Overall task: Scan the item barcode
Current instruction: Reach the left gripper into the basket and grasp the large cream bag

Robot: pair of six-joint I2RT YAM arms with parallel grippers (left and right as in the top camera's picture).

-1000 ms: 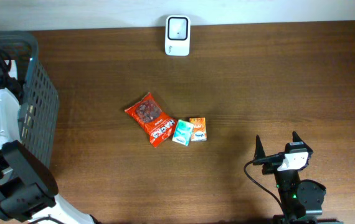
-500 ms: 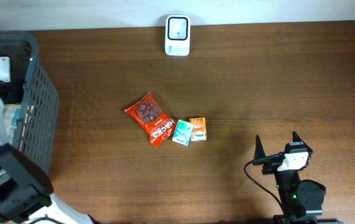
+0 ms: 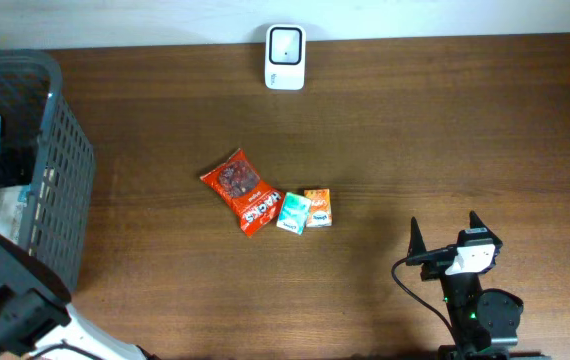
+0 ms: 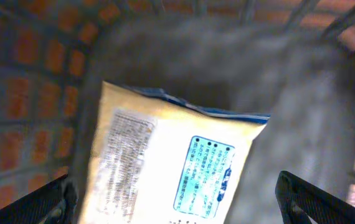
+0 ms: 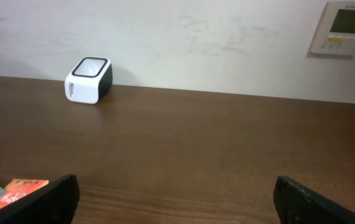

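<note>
I need to pinch the cream packet across its width [image 3: 11, 207] [image 4: 168, 173] with my left gripper, with my fingers at its side edges, so its sides stay open for scanning the barcode.
In the left wrist view a cream packet [image 4: 165, 162] with a blue label lies flat on the floor of the grey mesh basket [image 4: 302, 81]. My left gripper [image 4: 176, 202] hangs open just over it, with one dark fingertip [image 4: 56, 202] on each side of the packet. The white barcode scanner [image 3: 285, 57] stands at the table's far edge, and it also shows in the right wrist view as the scanner [image 5: 88, 80]. My right gripper [image 3: 445, 240] rests open near the front right, with nothing between its fingers [image 5: 324, 199].
The basket [image 3: 60, 190] takes up the table's left end, with my left arm reaching into it. A red snack bag [image 3: 242, 190], a teal packet [image 3: 293, 212] and an orange packet [image 3: 317, 208] lie together mid-table. A wall panel [image 5: 350, 26] hangs at the far right.
My left arm has moved inside the basket toward the table's front edge and lower over the packet. The right arm and the mid-table packets have stayed still.
</note>
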